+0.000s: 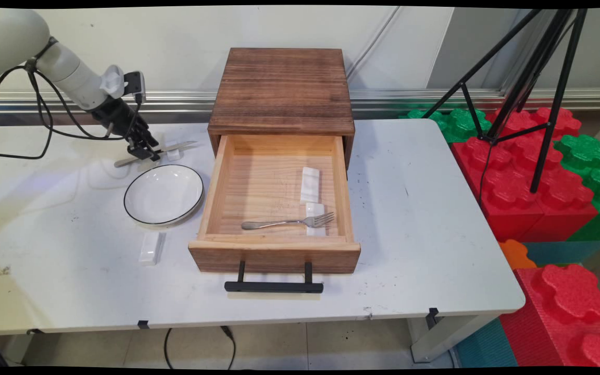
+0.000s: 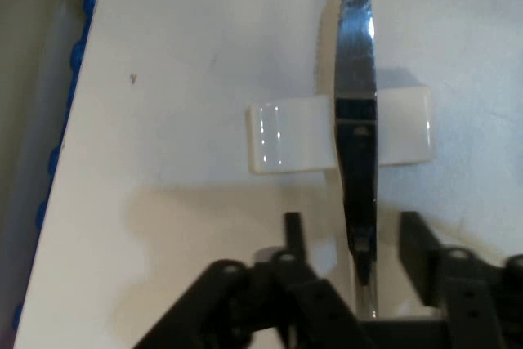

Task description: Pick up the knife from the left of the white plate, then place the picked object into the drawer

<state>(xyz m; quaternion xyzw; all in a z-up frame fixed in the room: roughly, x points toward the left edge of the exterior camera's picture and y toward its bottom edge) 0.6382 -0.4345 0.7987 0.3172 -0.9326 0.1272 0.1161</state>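
I should next pick up the metal table knife by its handle (image 1: 127, 161) with my gripper, so I can lay it in the open drawer beside the fork.
A table knife (image 1: 185, 145) lies on the white table at the back left, its blade propped on a small white rest (image 1: 173, 152). My gripper (image 1: 144, 151) is down over the knife's handle. In the hand view the knife (image 2: 355, 79) runs up the picture across the white rest (image 2: 286, 136). The gripper (image 2: 351, 230) is open, with one finger (image 2: 292, 226) on each side of the handle and a gap showing on both sides. The handle's end is hidden behind the linkage.
A white plate with a black rim (image 1: 163, 194) sits just in front of the gripper. To its right a wooden box (image 1: 282, 88) has its drawer (image 1: 274, 250) pulled open, holding a fork (image 1: 289, 223) and two white rests. Another white rest (image 1: 151, 247) lies near the plate.
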